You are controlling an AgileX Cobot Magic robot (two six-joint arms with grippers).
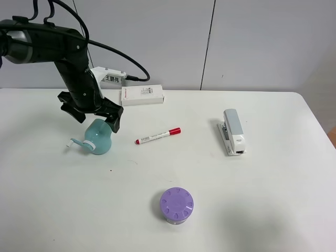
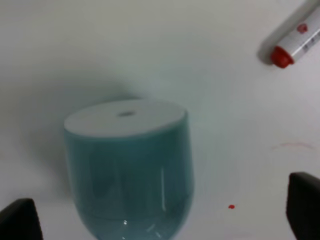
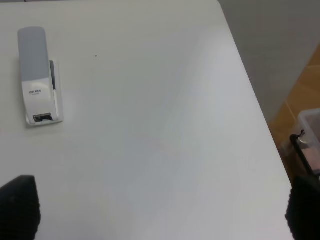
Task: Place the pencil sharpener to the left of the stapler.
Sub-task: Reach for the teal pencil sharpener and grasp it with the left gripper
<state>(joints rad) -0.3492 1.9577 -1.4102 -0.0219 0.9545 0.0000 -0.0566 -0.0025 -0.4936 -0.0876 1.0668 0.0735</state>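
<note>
Tabletop still shows between my fingers and the teal sharpener point(image 1: 100, 137) point(image 2: 131, 170) below them, so it is too early to close. My left gripper comes down first, then closes on the sharpener.
The mint-teal pencil sharpener point(image 1: 97, 137) lies on its side on the left part of the white table, its pale crank handle point(image 1: 74, 143) pointing left. My left gripper point(image 1: 94, 116) is open and straddles the sharpener's far end without touching it. In the left wrist view the sharpener point(image 2: 130, 170), with its flat white end point(image 2: 125, 118), sits between the black fingertips point(image 2: 18, 220), with a gap on each side. The white stapler point(image 1: 233, 131) with a grey top arm lies far to the right. My right gripper point(image 3: 162, 210) is open over bare table, well away from the stapler point(image 3: 37, 75).
A red-capped marker point(image 1: 157, 136) lies just right of the sharpener. A white rectangular box point(image 1: 142, 95) sits behind it. A purple round lidded jar point(image 1: 177, 205) stands near the front middle. The table's right edge point(image 3: 250, 95) drops to floor beside a clear bin point(image 3: 310, 130).
</note>
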